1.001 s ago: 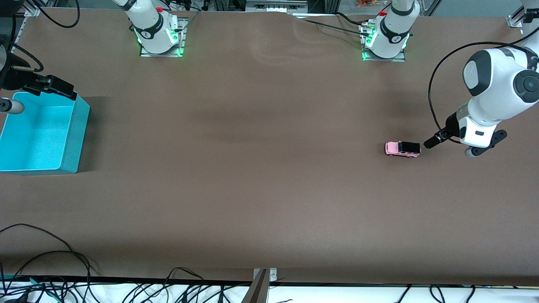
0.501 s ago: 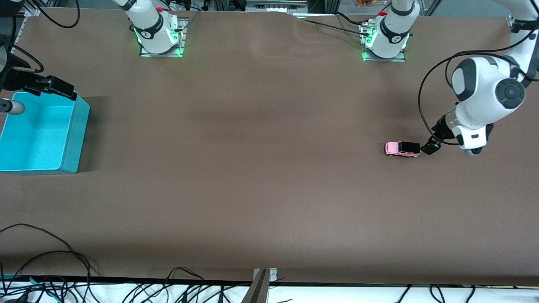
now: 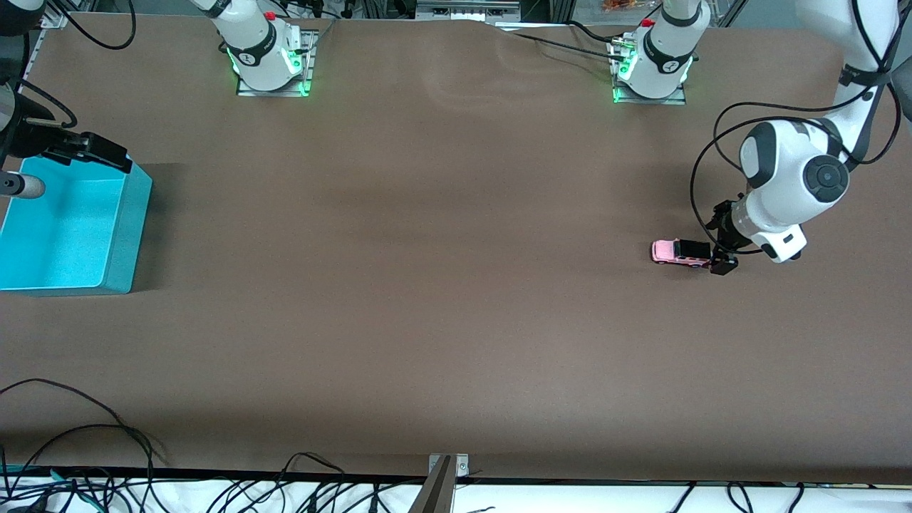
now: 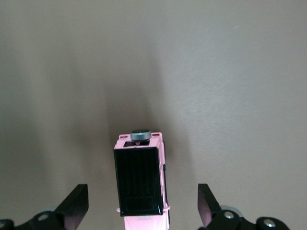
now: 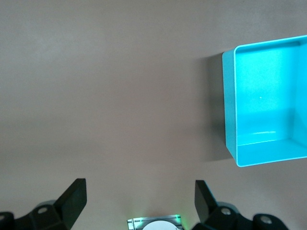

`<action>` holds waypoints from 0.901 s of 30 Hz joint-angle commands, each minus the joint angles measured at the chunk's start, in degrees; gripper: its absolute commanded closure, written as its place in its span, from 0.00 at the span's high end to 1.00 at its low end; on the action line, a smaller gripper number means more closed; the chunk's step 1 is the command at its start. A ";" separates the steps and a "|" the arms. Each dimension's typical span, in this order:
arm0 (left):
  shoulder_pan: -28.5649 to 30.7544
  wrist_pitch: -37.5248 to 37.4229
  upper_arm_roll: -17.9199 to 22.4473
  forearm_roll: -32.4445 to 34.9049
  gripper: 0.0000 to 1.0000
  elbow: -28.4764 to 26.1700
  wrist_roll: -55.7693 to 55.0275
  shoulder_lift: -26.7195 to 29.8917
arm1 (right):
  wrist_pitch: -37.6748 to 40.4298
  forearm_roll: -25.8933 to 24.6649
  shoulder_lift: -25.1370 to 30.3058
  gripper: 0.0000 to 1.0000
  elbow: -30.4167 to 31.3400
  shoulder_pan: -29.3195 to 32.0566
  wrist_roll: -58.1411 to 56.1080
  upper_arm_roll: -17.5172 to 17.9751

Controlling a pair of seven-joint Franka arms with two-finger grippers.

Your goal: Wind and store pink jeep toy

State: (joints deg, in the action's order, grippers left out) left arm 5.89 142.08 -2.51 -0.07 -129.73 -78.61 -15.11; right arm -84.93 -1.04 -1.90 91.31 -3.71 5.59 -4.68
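The left gripper's fingers are still too high to grip the pink jeep [image 4: 141, 207], so it isn't time to close yet. The left gripper should move down about 4 cm first and close after that.
The pink jeep toy [image 3: 680, 252], with a black roof, stands on the brown table toward the left arm's end. In the left wrist view the jeep [image 4: 141, 179] shows a grey round knob [image 4: 140, 135] at one end. My left gripper [image 3: 721, 251] is open and still above the jeep's end. Its fingers [image 4: 76, 203] are wide apart, still too high to grip the jeep, and do not touch it. My right gripper [image 3: 32, 169] waits open and empty beside the turquoise bin [image 3: 128, 228]. It also shows in the right wrist view [image 5: 139, 206].
The turquoise bin [image 5: 230, 105] is empty and sits at the right arm's end of the table. The two arm bases [image 3: 267, 60] [image 3: 652, 68] stand along the table's farther edge. Loose cables [image 3: 85, 442] lie at the nearer edge.
My left gripper has moved in toward the jeep and turned, so its open fingers are now above the jeep's end. The jeep has not moved, and the right arm has moved only slightly.
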 commanded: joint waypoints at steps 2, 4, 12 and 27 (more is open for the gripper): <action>-2.72 1.26 0.05 1.13 1.00 1.67 -7.78 -4.22 | 1.35 -0.72 -1.18 1.00 -2.62 0.29 -0.49 -0.07; -2.72 1.26 0.05 1.13 1.00 1.67 -8.22 -4.22 | 1.35 -0.72 -1.18 1.00 -2.63 0.29 -0.49 -0.07; -2.46 1.09 0.14 1.21 0.99 1.50 -8.40 -4.05 | 1.35 -0.72 -1.18 1.00 -2.71 0.29 -0.49 -0.07; -1.49 1.18 0.32 1.30 0.93 1.06 -10.77 -4.31 | 1.26 -0.72 -1.27 1.00 -2.71 0.29 -0.49 -0.07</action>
State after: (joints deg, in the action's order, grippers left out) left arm 4.38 143.61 -2.23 -0.07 -128.93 -87.61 -19.18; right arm -84.93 -1.04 -2.29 90.60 -3.69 5.59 -4.76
